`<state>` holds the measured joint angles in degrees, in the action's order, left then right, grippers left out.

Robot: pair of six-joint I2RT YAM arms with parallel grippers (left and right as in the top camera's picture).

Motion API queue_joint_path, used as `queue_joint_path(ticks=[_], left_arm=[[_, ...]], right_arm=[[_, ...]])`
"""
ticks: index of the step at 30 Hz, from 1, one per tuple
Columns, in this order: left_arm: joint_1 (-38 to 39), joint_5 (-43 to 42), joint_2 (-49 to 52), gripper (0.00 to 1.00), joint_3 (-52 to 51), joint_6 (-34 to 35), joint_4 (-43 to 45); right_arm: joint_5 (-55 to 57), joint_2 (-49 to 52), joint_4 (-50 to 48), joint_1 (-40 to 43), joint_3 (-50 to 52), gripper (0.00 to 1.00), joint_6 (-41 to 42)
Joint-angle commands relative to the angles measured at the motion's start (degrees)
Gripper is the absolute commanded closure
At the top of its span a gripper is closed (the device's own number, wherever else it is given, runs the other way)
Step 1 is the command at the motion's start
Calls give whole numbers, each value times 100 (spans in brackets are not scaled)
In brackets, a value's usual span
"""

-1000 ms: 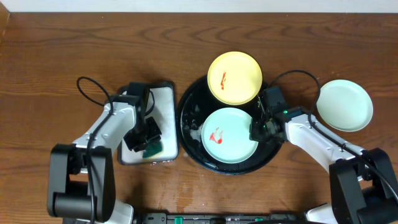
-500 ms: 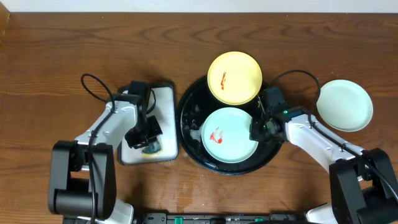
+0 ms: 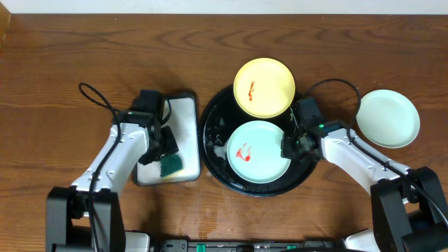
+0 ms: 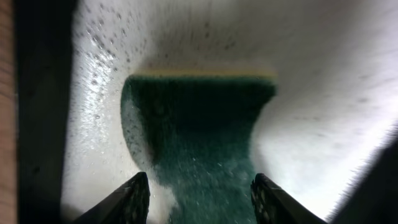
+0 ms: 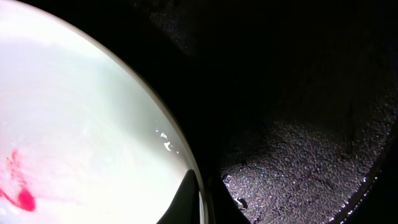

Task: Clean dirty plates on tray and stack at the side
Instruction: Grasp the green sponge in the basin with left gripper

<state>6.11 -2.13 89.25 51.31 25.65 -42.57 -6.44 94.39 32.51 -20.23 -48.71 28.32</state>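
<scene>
I will grab the sponge (image 3: pixel 171 166) across its sides from the green top with my left gripper, so the sponge's yellow bottom stays free to wipe the smeared mint-green plate.
A yellow plate (image 3: pixel 264 87) with a red smear rests on the far rim of the large black dish (image 3: pixel 213 129). A mint-green plate (image 3: pixel 257 152) with red smears lies inside the dish and also shows in the right wrist view (image 5: pixel 74 124). My right gripper (image 3: pixel 288 147) is shut on that plate's right rim (image 5: pixel 202 199). A second, clean mint-green plate (image 3: pixel 388 117) sits on the table at the right. My left gripper (image 3: pixel 162 143) is open just above a green and yellow sponge (image 3: pixel 171 166), its fingers (image 4: pixel 200 196) astride the sponge's near end (image 4: pixel 199 124).
The sponge lies on a wet white rectangular tray (image 3: pixel 183 112) left of the black dish; the tray also fills the left wrist view (image 4: pixel 323 93). The black dish floor (image 5: pixel 298 124) is wet and speckled. Bare wooden table surrounds everything.
My left gripper has risen a little and still hovers over the sponge. The right arm and the plates have not moved.
</scene>
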Motion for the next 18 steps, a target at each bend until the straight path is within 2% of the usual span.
queue_joint_path(ticks=[1,3,4,5,6,12,18], left_arm=[[-15,127,203,46,-426,-11,302],[-15,127,238,47,-555,-11,481],[-15,127,238,57,-586,-11,516],[-15,114,238,78,-586,-11,514],[-15,85,236,90,-586,-11,514],[-15,-195,192,92,-428,-17,376],[-15,-190,94,93,310,-385,-382]], right_arm=[[468,-42,2,-24,-59,99,140],[468,-42,2,-24,-59,99,140],[468,-42,4,-24,-59,99,140],[468,-42,4,-24,-59,99,140],[463,-42,4,-24,-59,99,142],[466,-42,28,-24,-59,99,140],[468,-42,-59,-24,-59,99,-258]])
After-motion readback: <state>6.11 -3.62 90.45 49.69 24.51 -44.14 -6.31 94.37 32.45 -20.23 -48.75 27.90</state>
